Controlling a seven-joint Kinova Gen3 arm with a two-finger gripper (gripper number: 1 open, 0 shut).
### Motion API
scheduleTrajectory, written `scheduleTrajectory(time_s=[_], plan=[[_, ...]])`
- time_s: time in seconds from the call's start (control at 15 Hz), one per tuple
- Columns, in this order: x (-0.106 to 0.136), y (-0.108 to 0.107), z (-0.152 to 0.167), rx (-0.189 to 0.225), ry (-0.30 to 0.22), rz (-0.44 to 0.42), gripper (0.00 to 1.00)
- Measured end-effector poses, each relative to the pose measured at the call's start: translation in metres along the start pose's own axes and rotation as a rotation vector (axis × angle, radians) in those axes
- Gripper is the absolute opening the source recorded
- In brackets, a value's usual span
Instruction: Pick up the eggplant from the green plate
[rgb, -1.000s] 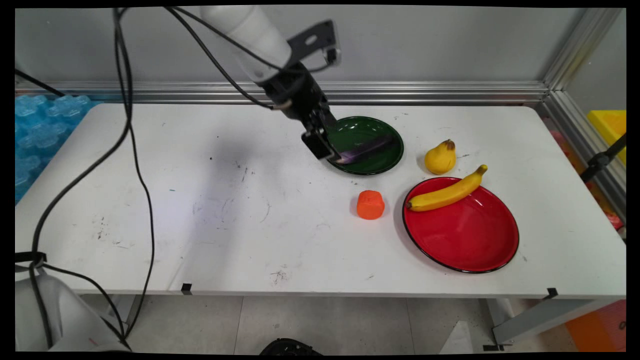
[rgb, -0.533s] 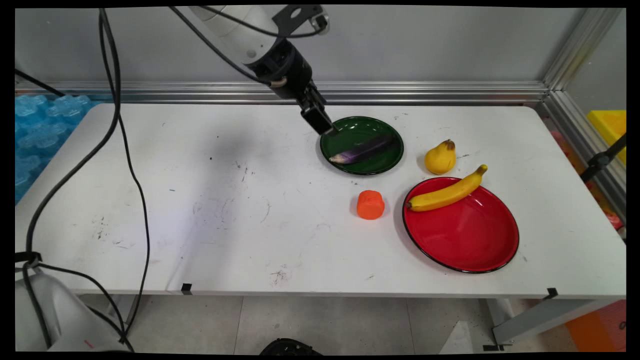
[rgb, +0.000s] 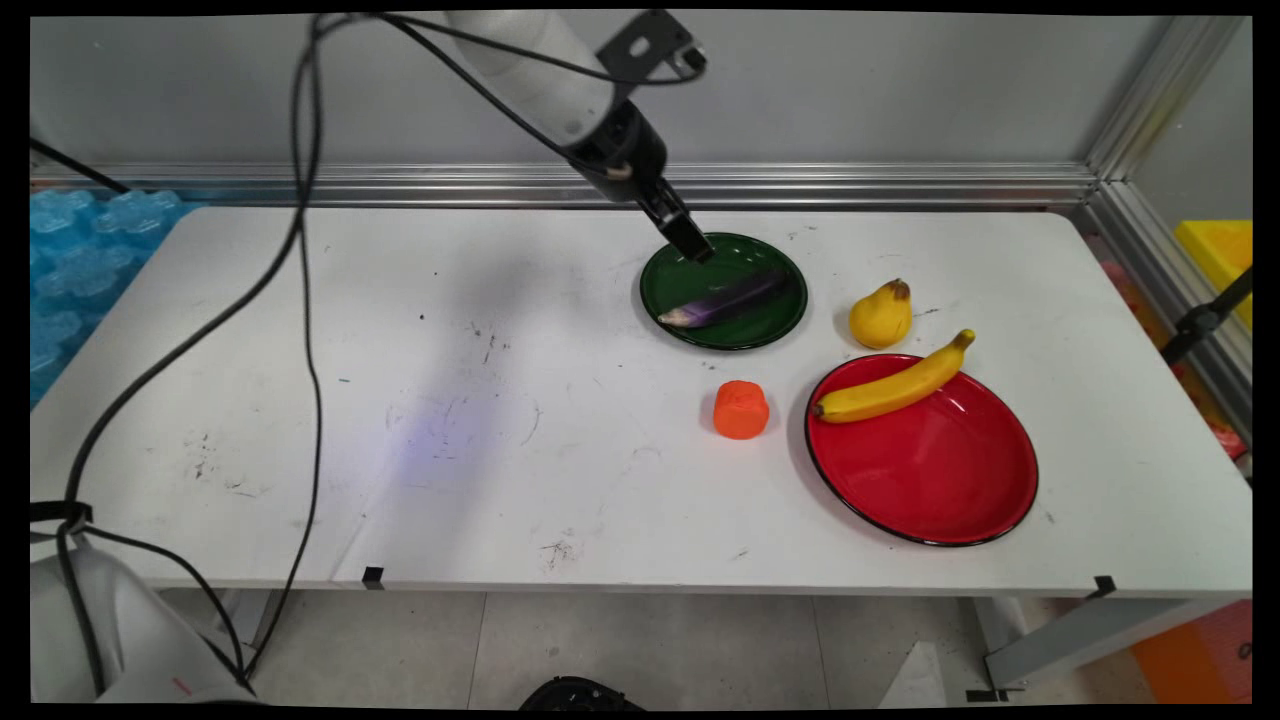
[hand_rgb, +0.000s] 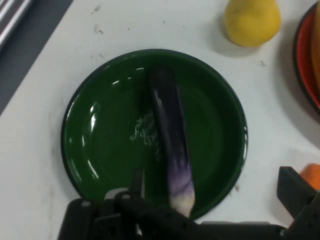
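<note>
The dark purple eggplant will come off the green plate once my gripper lifts it, so my gripper will next grab the eggplant by the middle of its body.
A purple eggplant lies across the green plate. My gripper hangs in the air over the plate's back left rim, open and holding nothing. In the hand view the eggplant's pale end lies below and between the spread fingers, apart from them. A yellow pear stands to the right of the green plate.
A red plate at the right carries a banana on its back edge. An orange block sits in front of the green plate. Black cables hang at the left. An aluminium rail runs along the table's back.
The gripper has shifted to the back and to the right. The eggplant stays on the green plate.
</note>
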Motion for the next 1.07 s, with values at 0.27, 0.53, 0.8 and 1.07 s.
scheduleTrajectory(time_s=[0.27, 0.53, 0.8, 1.07], plan=[[0.010, -0.001, 0.046, 0.026, -0.018, -0.028, 1.00], [0.017, 0.000, 0.094, 0.039, -0.050, -0.050, 1.00], [0.020, 0.001, 0.137, 0.052, -0.088, -0.075, 1.00], [0.023, 0.001, 0.168, 0.060, -0.116, -0.089, 1.00]])
